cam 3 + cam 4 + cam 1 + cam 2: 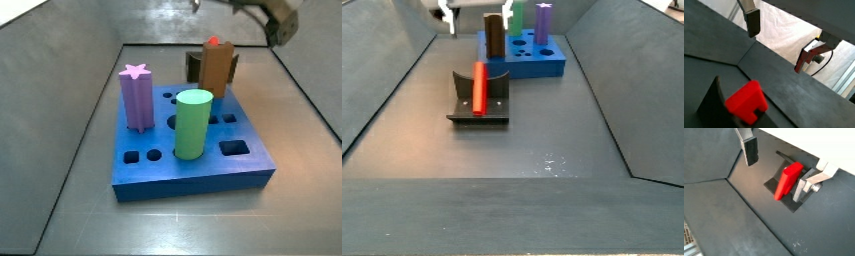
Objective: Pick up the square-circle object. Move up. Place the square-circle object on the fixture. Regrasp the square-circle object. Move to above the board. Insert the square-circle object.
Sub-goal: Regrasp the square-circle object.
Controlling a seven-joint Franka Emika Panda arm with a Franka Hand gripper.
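Note:
The square-circle object needs to go into the board, so my gripper needs to grab it by its upper end [213, 41] next.
The red square-circle object [478, 85] leans on the fixture [500, 104], a dark L-shaped bracket, standing slanted against its upright; it also shows in both wrist views [747, 102] [787, 178]. My gripper [446, 12] hangs open well above and beyond it, toward the board's end, with nothing between its fingers [752, 22] [749, 152]. The blue board [525, 66] [187, 165] lies past the fixture. In a side view only a bit of red shows over a brown block [214, 65], and my gripper [278, 25] is at the upper edge.
On the board stand a purple star-topped peg [135, 98], a green cylinder [194, 124] and a brown block [497, 35]. Sloped grey walls [389, 90] enclose the floor on both sides.

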